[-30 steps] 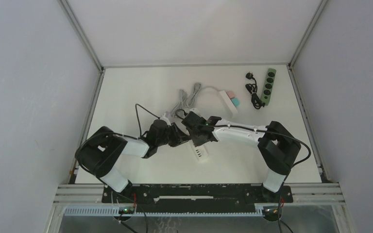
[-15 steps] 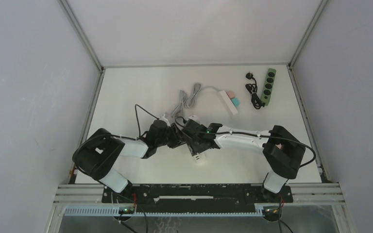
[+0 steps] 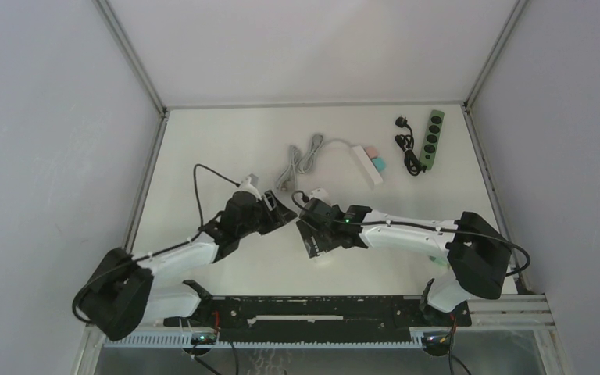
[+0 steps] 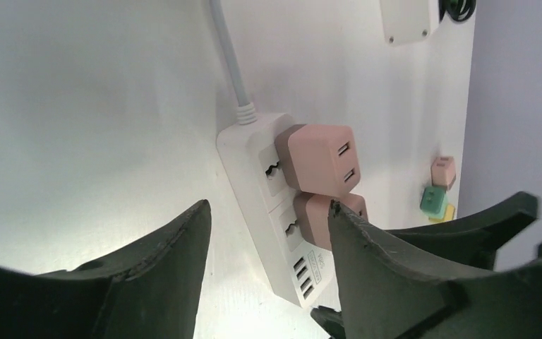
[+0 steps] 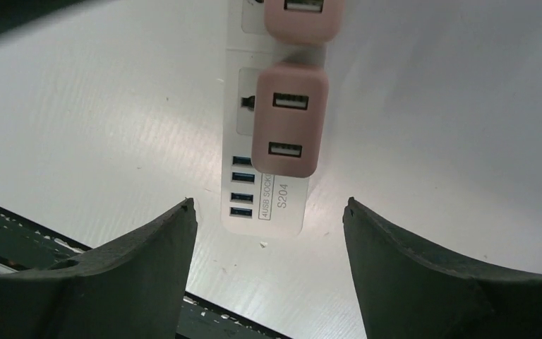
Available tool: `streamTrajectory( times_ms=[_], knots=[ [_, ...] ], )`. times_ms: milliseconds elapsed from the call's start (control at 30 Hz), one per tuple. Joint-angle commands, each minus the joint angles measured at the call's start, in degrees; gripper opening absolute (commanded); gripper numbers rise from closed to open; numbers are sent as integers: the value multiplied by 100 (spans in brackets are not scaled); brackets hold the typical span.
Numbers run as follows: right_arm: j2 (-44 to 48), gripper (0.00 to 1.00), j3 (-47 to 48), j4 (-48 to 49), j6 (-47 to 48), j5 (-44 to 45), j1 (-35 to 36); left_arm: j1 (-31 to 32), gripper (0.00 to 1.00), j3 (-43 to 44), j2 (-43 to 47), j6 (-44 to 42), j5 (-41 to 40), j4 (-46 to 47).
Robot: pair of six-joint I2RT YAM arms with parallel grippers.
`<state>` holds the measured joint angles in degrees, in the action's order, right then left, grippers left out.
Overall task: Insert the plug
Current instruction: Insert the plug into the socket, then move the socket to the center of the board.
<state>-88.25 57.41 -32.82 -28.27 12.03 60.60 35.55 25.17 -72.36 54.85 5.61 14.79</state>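
Both pink plugs are inserted. Next, my right gripper will grab the white power strip across its sides at its USB end (image 3: 323, 258) (image 5: 265, 202) to move it.
A white power strip (image 5: 268, 205) lies flat on the table with two pink plugs seated in its sockets. The nearer plug (image 5: 288, 120) sits just above the USB ports and the other (image 5: 303, 18) behind it. The left wrist view shows the same strip (image 4: 254, 166) and pink plugs (image 4: 321, 155). My right gripper (image 5: 269, 201) hovers open over the strip's USB end, with nothing between its fingers. My left gripper (image 4: 269, 205) is open too, beside the strip and apart from it. From above, the right gripper (image 3: 310, 234) covers most of the strip (image 3: 322, 258); the left gripper (image 3: 285, 215) is to its left.
A second white strip (image 3: 367, 164) with pink and teal adapters lies further back, with a grey cable (image 3: 301, 160) coiled beside it. A green power strip (image 3: 432, 138) and black cable (image 3: 408, 148) sit at the back right. The table's near edge runs close below the strip.
Both grippers have opened and let go of what they held. The left arm has drawn back to the left; the right gripper has slid toward the strip's near end.
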Motion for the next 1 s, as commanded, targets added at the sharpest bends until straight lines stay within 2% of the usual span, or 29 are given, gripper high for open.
streamTrajectory(
  times_ms=[0,233,400,500,600,733,867,967],
  knots=[
    [147,83,-178,194,-288,199,172,13,68,265,1092,-627,-1103,-1358],
    [9,83,-315,494,-453,212,297,-19,85,827,2960,-1358,-2572,-3195],
    [-211,83,-312,665,-509,152,358,-39,99,1533,4038,-1931,-3228,-4107],
    [-356,82,-317,697,-567,192,374,-39,100,2025,4415,-2339,-3470,-4470],
    [-469,80,-317,718,-601,304,383,-38,100,2385,4644,-3001,-3769,-4560],
    [-588,71,-313,894,-587,326,364,-42,100,2488,4785,-3831,-4272,-4335],
    [-624,62,-253,943,-526,360,215,-48,100,2194,4855,-4070,-4574,-4078],
    [-638,54,-158,996,-366,411,-1,-83,100,1913,4924,-4068,-4420,-3942]
  ],
)
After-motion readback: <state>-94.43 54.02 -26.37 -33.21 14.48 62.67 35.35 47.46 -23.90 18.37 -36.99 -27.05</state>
